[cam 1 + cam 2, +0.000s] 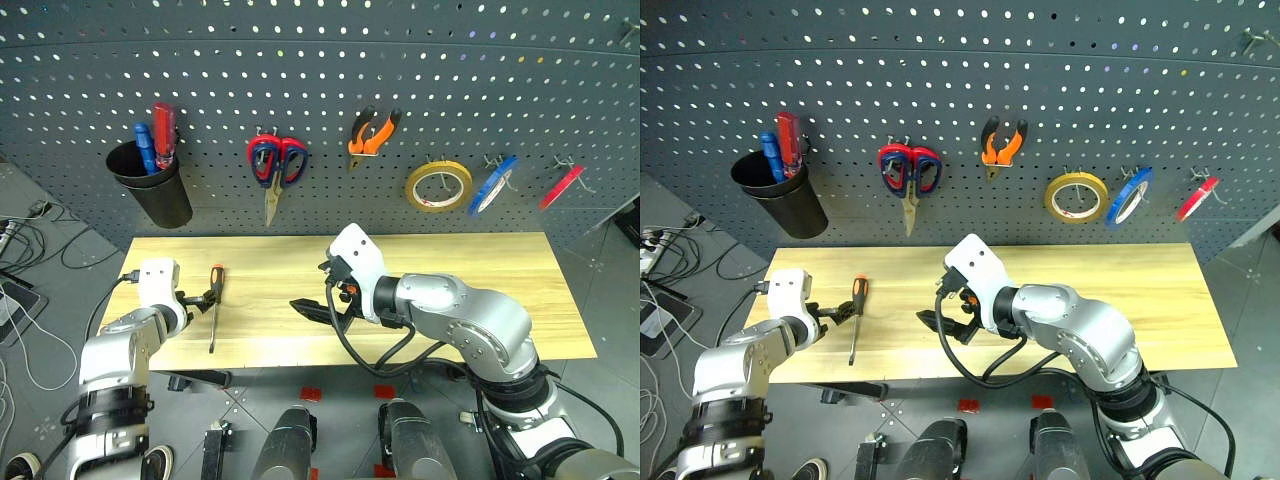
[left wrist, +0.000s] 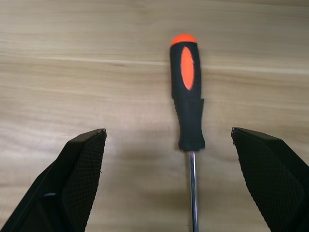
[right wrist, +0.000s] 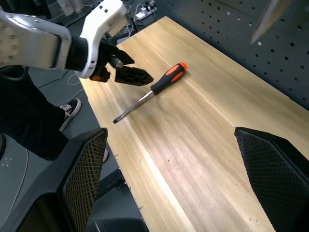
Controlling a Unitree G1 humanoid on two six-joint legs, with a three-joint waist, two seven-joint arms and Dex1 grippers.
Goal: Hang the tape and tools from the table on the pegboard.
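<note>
My left gripper goes lower next before it closes on the screwdriver's handle (image 1: pixel 217 281) (image 2: pixel 190 116), since the gripper's fingers are still above the handle.
An orange-and-black-handled screwdriver (image 1: pixel 214 305) lies on the table (image 1: pixel 480 280) near its left end, shaft toward the front edge. My left gripper (image 1: pixel 203 298) is open just above the handle. In the left wrist view the handle (image 2: pixel 188 106) lies between the spread fingers, nearer one of them, untouched. My right gripper (image 1: pixel 318 308) hangs open and empty over the table's middle. On the pegboard (image 1: pixel 320 60) hang the orange-and-black pliers (image 1: pixel 372 132) and the tan tape ring (image 1: pixel 438 185).
A black cup (image 1: pixel 155 190) holding red and blue screwdrivers hangs at the pegboard's left. Red-handled scissors (image 1: pixel 277 165), a blue roll (image 1: pixel 493 185) and a red roll (image 1: pixel 561 187) also hang there. Cables (image 1: pixel 30 260) lie on the floor at left.
</note>
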